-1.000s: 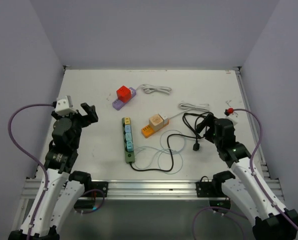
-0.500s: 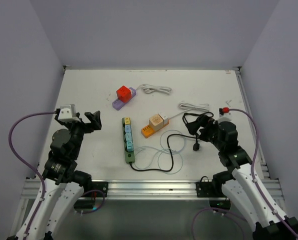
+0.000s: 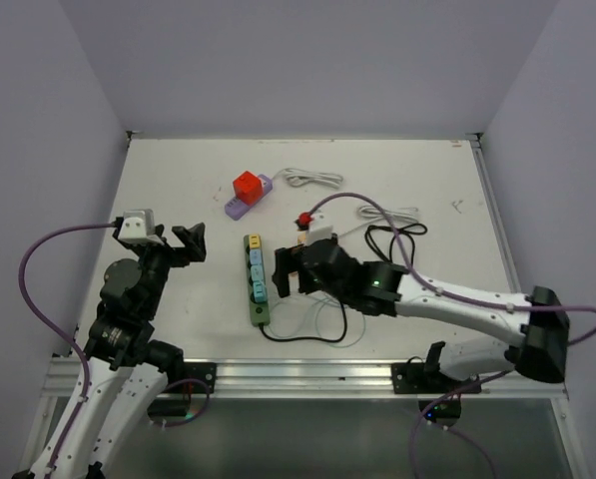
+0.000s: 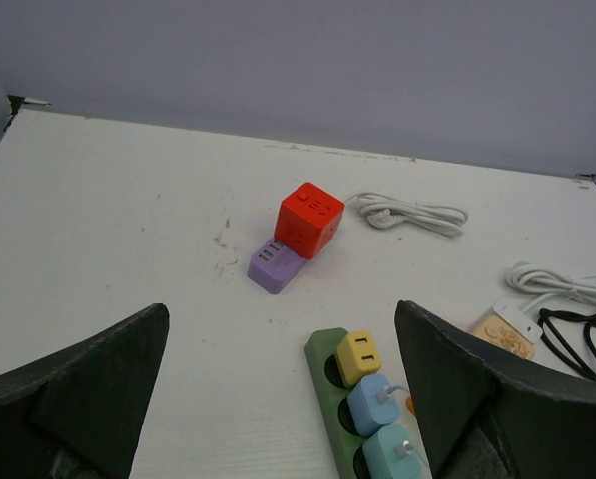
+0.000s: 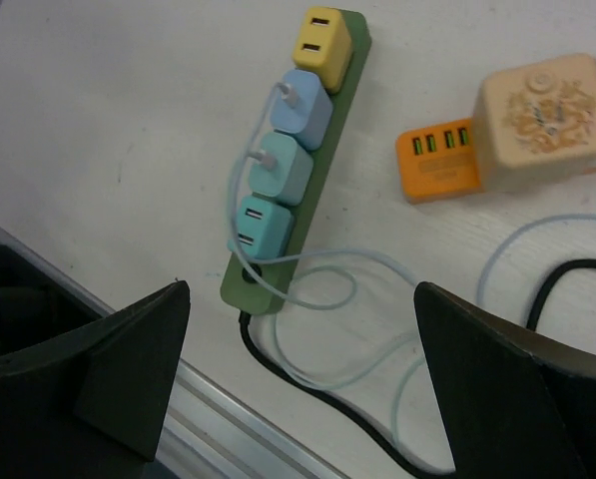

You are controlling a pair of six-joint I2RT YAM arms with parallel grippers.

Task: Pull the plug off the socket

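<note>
I should reach the end teal plug (image 3: 260,292) (image 5: 262,229) with my right gripper and grab its opposite sides to pull it off, keeping the green socket strip free.
A green socket strip (image 3: 251,299) lies at the table's middle. It carries a yellow plug (image 3: 254,242), a light blue plug (image 3: 256,262) and two teal ones below. In the right wrist view the strip (image 5: 351,78) runs up the frame, with the yellow plug (image 5: 322,35) at its far end and thin pale cables leaving the blue plug (image 5: 300,110). My right gripper (image 3: 292,269) hovers open just right of the strip, nothing between its fingers (image 5: 301,285). Left of the strip, my left gripper (image 3: 184,240) is open and raised, and its view shows the yellow plug (image 4: 358,356).
A red cube (image 3: 246,185) sits on a purple socket (image 3: 236,208) at the back, beside a white cable (image 3: 313,178). An orange socket (image 5: 439,160) with a beige cube (image 5: 542,120) lies right of the strip. Black cable (image 3: 397,239) and pale loops (image 3: 327,321) lie near the front.
My right arm has swung from the table's right side across to the strip, covering the orange socket from above. The left arm turned slightly toward the strip. Both grippers stayed open.
</note>
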